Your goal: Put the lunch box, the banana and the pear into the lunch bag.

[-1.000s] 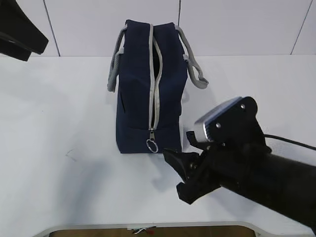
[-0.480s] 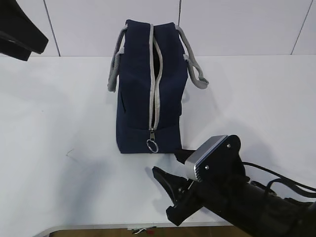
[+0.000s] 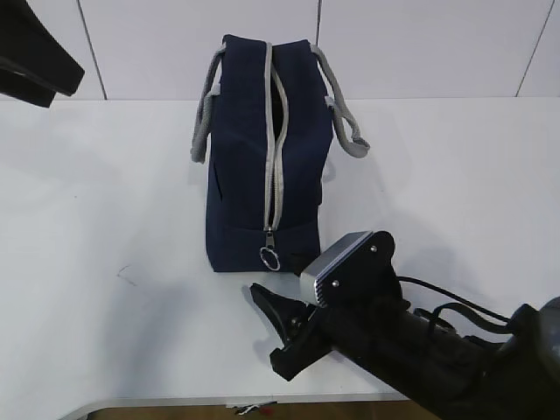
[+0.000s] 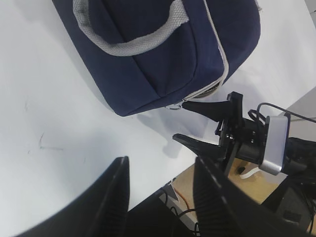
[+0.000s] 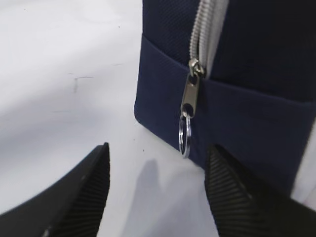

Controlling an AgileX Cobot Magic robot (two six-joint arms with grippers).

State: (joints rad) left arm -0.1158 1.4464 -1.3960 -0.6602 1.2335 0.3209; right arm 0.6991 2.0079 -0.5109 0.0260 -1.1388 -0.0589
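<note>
The right gripper grabs the zipper pull by its ring (image 3: pixel 269 259) next, as the ring hangs free. The zipper pull's metal tab (image 3: pixel 269 239) lies close against the navy fabric.
The navy lunch bag (image 3: pixel 262 166) stands upright at the table's middle, its grey zipper (image 3: pixel 273 149) running over the top and down the near end to a ring pull (image 3: pixel 269 258). My right gripper (image 3: pixel 267 328) is open and empty, low over the table just in front of the bag; the ring pull (image 5: pixel 185 134) hangs between and beyond its fingers. My left gripper (image 4: pixel 160 185) is open and empty, raised at the far left, looking down on the bag (image 4: pixel 163 49). The lunch box, banana and pear are out of view.
The grey handles (image 3: pixel 346 122) droop over both sides of the bag. The white table (image 3: pixel 105 227) ends at a front edge (image 3: pixel 175 404) close below my right gripper. A tiled wall stands behind.
My right gripper has dropped lower and moved left, toward the front of the bag and its ring pull. The bag and left arm have not moved.
</note>
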